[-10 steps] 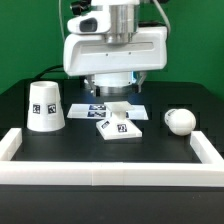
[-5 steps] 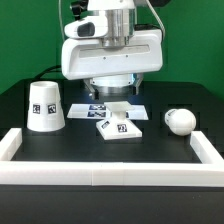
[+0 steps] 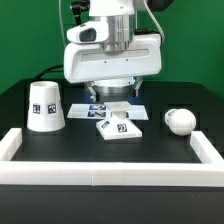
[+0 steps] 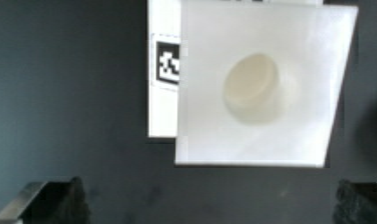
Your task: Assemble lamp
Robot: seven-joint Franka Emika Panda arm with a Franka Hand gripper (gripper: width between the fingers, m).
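Observation:
My gripper grabs the lamp base by its raised socket post (image 3: 117,110) (image 4: 256,95) next, to brace the base against the white bar frame for assembly.
The flat square lamp base (image 3: 118,128) lies on the black table in the middle, with a tag on its front edge. In the wrist view the base (image 4: 252,85) shows its oval socket hole. The cup-like shade (image 3: 44,107) stands upside down at the exterior view's left. The ball-topped bulb (image 3: 180,120) lies at the exterior view's right. My gripper (image 3: 114,96) hangs above the base, apart from it. In the wrist view the gripper (image 4: 206,205) is open wide and empty, with one dark fingertip (image 4: 53,200) at each side.
The marker board (image 3: 108,104) lies flat just behind the base and also shows in the wrist view (image 4: 164,70). A white rail frame (image 3: 110,176) runs along the table's front and up both sides.
The arm has come down a little toward the base. The base, shade and bulb have not moved.

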